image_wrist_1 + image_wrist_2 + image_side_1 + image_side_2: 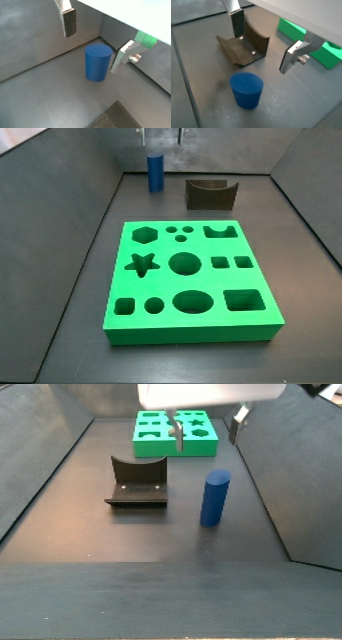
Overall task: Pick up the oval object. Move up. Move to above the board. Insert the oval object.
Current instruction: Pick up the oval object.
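Observation:
The oval object needs its lower end free to go into the green board, so my gripper needs to reach the object and grab its upper end (155,159) (98,50).
The oval object is a smooth blue peg (155,168) standing upright on the dark floor near a wall; it shows in both wrist views (98,61) (246,90) and in a side view (214,497). The gripper (95,41) is open and empty. It hangs above the peg with its fingers (69,22) spread wide, and touches nothing. It also shows in a wrist view (264,41) and in both side views (162,140) (207,422). The board (187,278) is a bright green slab with shaped holes, lying apart from the peg; it also shows in a side view (177,434).
A dark grey block with a curved notch (210,193) stands on the floor beside the peg, also in a wrist view (243,47) and a side view (138,482). Grey walls enclose the floor on the sides, and the peg is close to one corner.

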{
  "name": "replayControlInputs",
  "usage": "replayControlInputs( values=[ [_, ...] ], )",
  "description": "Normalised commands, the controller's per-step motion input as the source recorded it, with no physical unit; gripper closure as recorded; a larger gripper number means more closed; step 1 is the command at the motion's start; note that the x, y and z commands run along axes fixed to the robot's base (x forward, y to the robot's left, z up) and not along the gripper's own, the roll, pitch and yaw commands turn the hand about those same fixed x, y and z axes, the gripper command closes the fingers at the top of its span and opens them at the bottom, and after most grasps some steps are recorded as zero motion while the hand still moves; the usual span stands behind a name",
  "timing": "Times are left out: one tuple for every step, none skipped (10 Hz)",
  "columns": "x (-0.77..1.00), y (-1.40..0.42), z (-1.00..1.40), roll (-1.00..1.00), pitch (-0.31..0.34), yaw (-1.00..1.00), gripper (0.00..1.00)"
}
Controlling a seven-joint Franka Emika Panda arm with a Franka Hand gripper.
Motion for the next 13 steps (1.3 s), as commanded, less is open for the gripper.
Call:
replayControlInputs(
  values=[
    [-0.13,0.25,-0.49,-0.07,-0.036,0.93,0.00],
    [-0.22,0.47,-0.36,-0.02,-0.060,0.79,0.00],
    [-0.25,0.54,-0.28,-0.05,-0.044,0.73,0.00],
    [-0.14,0.08,0.00,-0.09,-0.086,0.07,0.00],
    [0.00,0.00,-0.10,0.00,0.000,0.01,0.00],
    [-0.17,0.00,-0.52,0.00,0.000,0.91,0.00],
    [0.00,0.00,-0.52,0.00,0.000,1.00,0.00],
    [0.00,0.00,-0.51,0.00,0.000,1.00,0.00],
    [0.00,0.00,-0.51,0.00,0.000,1.00,0.00],
    [0.05,0.14,-0.20,-0.09,-0.020,0.63,0.00],
    [0.00,0.00,-0.02,0.00,-0.003,0.00,0.00],
    [-0.27,0.15,-0.21,0.00,-0.060,0.46,0.00],
    [0.00,0.12,-0.11,0.00,0.000,0.22,0.00]
  ],
)
